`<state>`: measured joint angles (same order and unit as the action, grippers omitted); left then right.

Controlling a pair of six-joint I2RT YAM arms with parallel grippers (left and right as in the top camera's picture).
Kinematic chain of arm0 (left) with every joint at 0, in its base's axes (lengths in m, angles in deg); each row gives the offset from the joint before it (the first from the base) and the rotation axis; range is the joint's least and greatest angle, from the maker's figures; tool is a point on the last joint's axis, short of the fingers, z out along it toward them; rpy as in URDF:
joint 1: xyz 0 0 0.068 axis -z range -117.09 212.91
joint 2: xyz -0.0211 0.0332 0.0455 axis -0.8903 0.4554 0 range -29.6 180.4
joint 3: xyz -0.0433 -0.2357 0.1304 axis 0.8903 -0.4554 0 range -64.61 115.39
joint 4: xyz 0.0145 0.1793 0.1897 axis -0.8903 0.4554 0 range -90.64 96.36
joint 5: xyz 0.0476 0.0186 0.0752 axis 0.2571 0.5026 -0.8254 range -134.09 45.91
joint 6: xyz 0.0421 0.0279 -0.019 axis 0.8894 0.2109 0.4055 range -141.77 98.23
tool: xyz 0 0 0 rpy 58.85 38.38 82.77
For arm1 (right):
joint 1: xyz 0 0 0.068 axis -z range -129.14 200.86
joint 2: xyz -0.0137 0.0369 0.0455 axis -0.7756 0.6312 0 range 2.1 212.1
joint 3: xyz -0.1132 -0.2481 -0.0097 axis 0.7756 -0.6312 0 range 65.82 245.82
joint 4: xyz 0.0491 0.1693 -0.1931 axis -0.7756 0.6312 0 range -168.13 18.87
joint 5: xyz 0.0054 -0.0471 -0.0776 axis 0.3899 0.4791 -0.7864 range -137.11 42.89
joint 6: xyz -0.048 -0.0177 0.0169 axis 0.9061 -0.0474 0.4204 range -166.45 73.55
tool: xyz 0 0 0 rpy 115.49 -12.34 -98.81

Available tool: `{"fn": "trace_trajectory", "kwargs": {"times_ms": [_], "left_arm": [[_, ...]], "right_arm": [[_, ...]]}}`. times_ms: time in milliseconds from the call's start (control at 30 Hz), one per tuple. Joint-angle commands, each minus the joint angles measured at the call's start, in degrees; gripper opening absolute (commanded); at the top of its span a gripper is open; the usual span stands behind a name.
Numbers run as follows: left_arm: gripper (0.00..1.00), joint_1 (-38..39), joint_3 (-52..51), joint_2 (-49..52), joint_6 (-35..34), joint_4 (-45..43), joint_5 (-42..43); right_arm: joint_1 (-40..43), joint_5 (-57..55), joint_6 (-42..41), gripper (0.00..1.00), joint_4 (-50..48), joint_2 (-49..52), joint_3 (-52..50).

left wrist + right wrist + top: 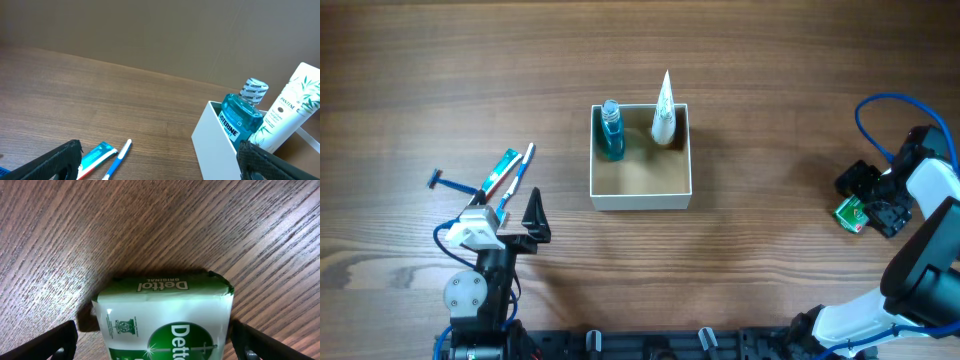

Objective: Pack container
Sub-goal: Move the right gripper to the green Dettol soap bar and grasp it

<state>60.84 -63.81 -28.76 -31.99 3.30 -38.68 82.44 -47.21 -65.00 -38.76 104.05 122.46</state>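
My right gripper should close, because the long sides of the Dettol soap pack are between both fingers and it would catch the pack.
The container (640,198), a square white box with a tan inside, stands mid-table. A blue Listerine bottle (611,132) and a white Pantene tube (664,112) stand along its far wall. The left wrist view shows the container (215,145), the bottle (241,117) and the tube (290,105). My left gripper (508,213) is open and empty, left of the container (160,170). My right gripper (867,203) is open at the far right. Its fingers (155,347) straddle a green and white Dettol soap pack (160,307) lying on the table (850,214).
A toothpaste tube (500,170), a blue toothbrush (518,172) and a blue razor (448,182) lie on the wood just beyond my left gripper. The toothpaste (97,156) and toothbrush (118,158) show between the left fingers.
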Motion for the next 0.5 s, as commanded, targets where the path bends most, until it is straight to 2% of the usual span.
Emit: {"fn": "trace_trajectory", "kwargs": {"times_ms": [0,100,133,167,467], "left_arm": [[1.00,-0.31,-0.48,-0.46,-0.57,0.00,-0.55],[1.00,-0.31,-0.48,-0.46,-0.57,0.00,-0.55],[1.00,-0.31,-0.48,-0.46,-0.57,0.00,-0.55],[1.00,-0.31,-0.48,-0.46,-0.57,0.00,-0.55],[1.00,-0.31,-0.48,-0.46,-0.57,0.00,-0.55]], "right_arm": [[0.09,0.61,0.33,0.98,-0.96,2.21,-2.36],[0.09,0.59,0.33,0.87,-0.96,2.21,-2.36],[0.09,0.59,0.31,0.79,-0.94,2.21,-2.36],[0.09,0.63,0.28,0.76,-0.92,2.21,-2.36],[0.09,1.66,-1.22,0.60,-1.01,2.21,-2.34]]}}
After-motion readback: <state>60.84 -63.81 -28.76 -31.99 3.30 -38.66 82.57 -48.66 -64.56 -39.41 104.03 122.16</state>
